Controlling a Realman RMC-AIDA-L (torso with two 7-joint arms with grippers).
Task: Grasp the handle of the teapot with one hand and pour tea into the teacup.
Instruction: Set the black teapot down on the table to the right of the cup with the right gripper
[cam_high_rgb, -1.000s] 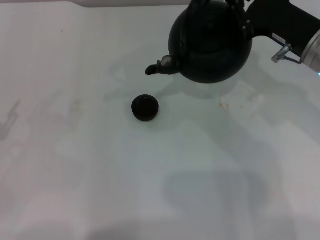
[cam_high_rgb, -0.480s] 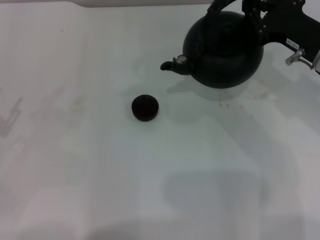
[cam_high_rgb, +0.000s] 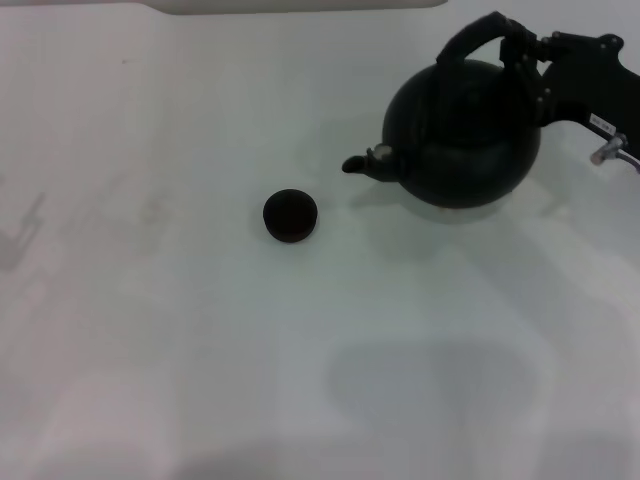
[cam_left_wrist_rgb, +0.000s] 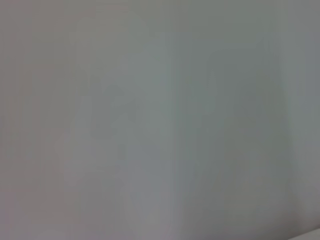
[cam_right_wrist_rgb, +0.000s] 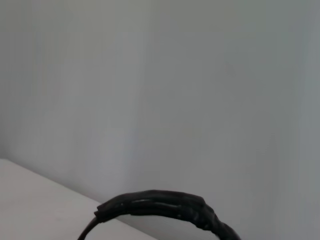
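Note:
The teapot (cam_high_rgb: 465, 140) hangs with its lower edge (cam_high_rgb: 463, 202) above a spread-out shadow. My right gripper should move the teapot about 5 cm back and to the right, and lower its base about 1 cm onto the white table, before releasing the teapot.
The round matte black teapot (cam_high_rgb: 465, 140) stands upright at the back right in the head view. Its short spout (cam_high_rgb: 360, 163) points left toward the teacup. My right gripper (cam_high_rgb: 525, 55) comes in from the right and is shut on the right side of the black arched handle (cam_high_rgb: 475, 38). The handle also shows in the right wrist view (cam_right_wrist_rgb: 160, 204) as a black ribbed arc. I cannot tell whether the pot rests on the table or hangs just above it. The small black teacup (cam_high_rgb: 290, 215) sits alone to the left of the spout, apart from it. My left gripper is out of view.
The white table (cam_high_rgb: 200, 350) carries only the pot and cup. A pale raised strip (cam_high_rgb: 300, 5) runs along the back edge. The left wrist view shows only a blank pale surface.
The teapot, held by my right gripper, has moved right and nearer, away from the cup. It has stayed about upright. The cup has not moved.

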